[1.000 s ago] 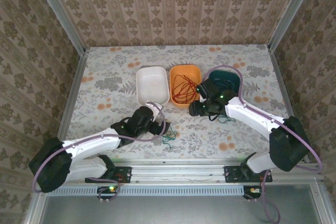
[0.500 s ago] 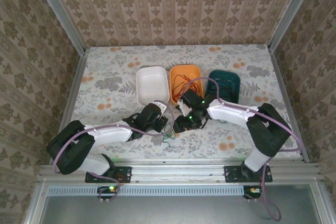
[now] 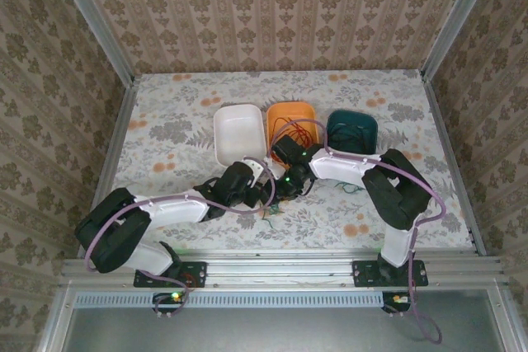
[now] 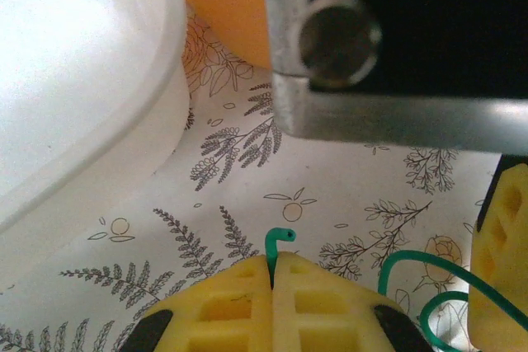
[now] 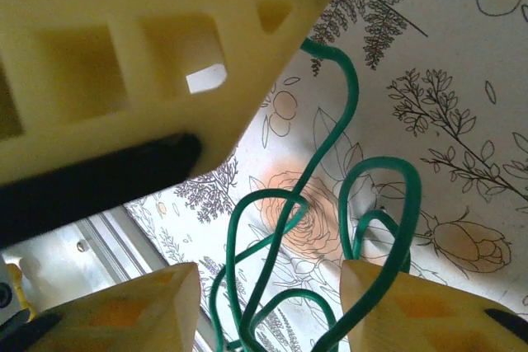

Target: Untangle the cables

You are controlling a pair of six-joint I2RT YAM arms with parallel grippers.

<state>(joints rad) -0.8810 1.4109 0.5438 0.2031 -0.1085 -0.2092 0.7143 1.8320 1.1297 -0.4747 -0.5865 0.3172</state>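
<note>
My left gripper has one green cable's end. My right gripper will next grab the other green cable [image 3: 266, 217], which is tangled with it, so pulling apart separates the two.
A thin green cable [image 3: 266, 217] lies in loose loops on the flowered table [image 3: 165, 121], near the front middle. My left gripper [image 4: 273, 260] is shut on one end of it, and the cable's tip [image 4: 285, 236] curls out just past the yellow fingertips. In the top view the left gripper [image 3: 254, 194] sits right beside my right gripper [image 3: 280, 187]. The right gripper [image 5: 272, 307] is open and low over the table, with several loops of the green cable [image 5: 330, 179] running between its fingers. A red cable [image 3: 289, 131] lies coiled in the orange bin [image 3: 307, 110].
Three bins stand in a row behind the grippers: a white bin [image 3: 239, 114], the orange one and a teal bin [image 3: 352, 119]. The white bin's wall [image 4: 74, 96] is close on the left gripper's left. The right gripper's body [image 4: 396, 47] hangs just ahead of the left fingers.
My left gripper has shut on the green cable's end. The right arm has swung left from the teal bin to beside the left gripper, over the green loops.
</note>
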